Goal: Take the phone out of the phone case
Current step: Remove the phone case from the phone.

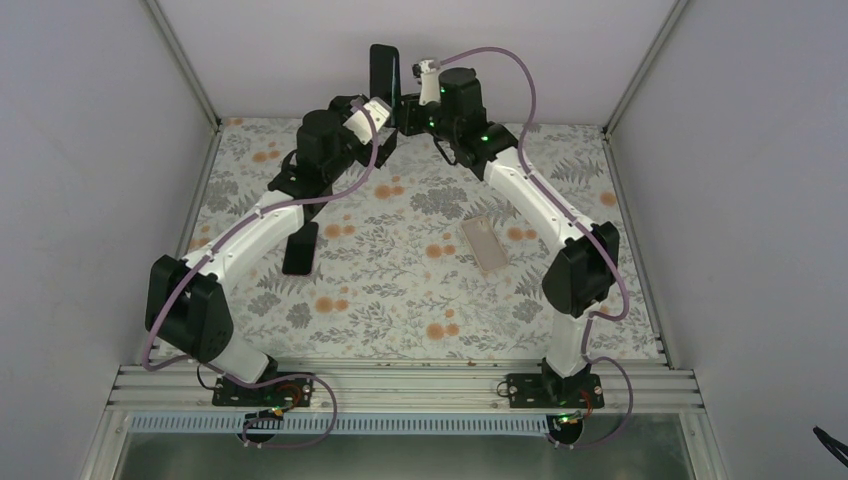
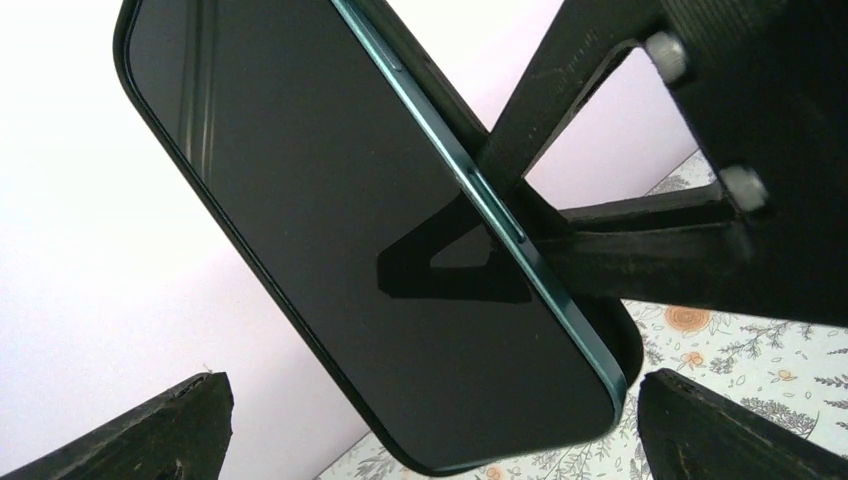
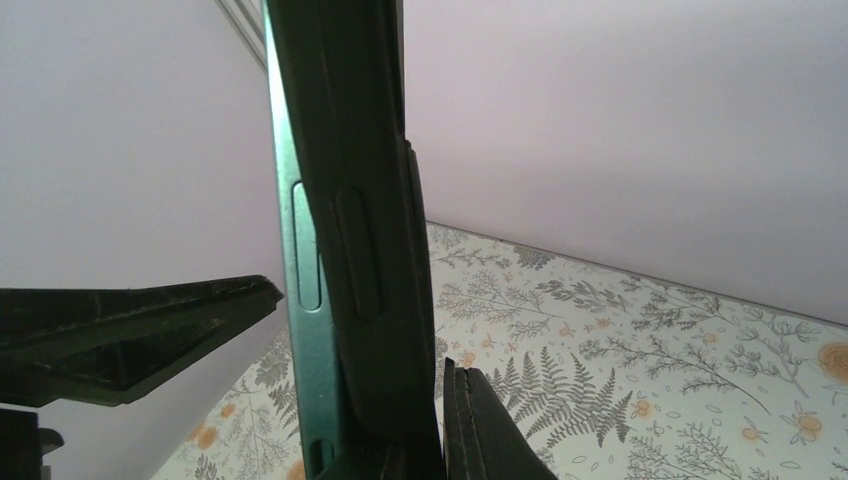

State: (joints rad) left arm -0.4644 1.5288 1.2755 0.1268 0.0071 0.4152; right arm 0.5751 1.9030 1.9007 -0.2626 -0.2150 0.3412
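Observation:
The left gripper's fingertip doesn't reach the phone's green edge [image 1: 393, 103] yet. The left gripper should move about 2 cm outward and about 1 cm down first, and then close.
The phone [image 1: 383, 68], with a dark screen and green frame, is held upright in the air at the back of the table. In the left wrist view the phone [image 2: 350, 230] fills the frame, and the black case [image 2: 618, 330] shows behind its green edge. Edge-on in the right wrist view, the green frame [image 3: 300, 300] stands proud of the black case [image 3: 375, 300] on that side. My right gripper [image 1: 412, 108] [image 3: 420, 440] is shut on the cased phone's lower end. My left gripper [image 1: 383, 135] [image 2: 432, 390] is open, with its fingers [image 2: 150, 430] wide apart either side of the phone's end.
A dark flat phone-like object [image 1: 300, 248] lies on the floral tablecloth under the left arm. A pale translucent case [image 1: 484, 243] lies mid-right. White walls and metal frame posts close in the back and sides.

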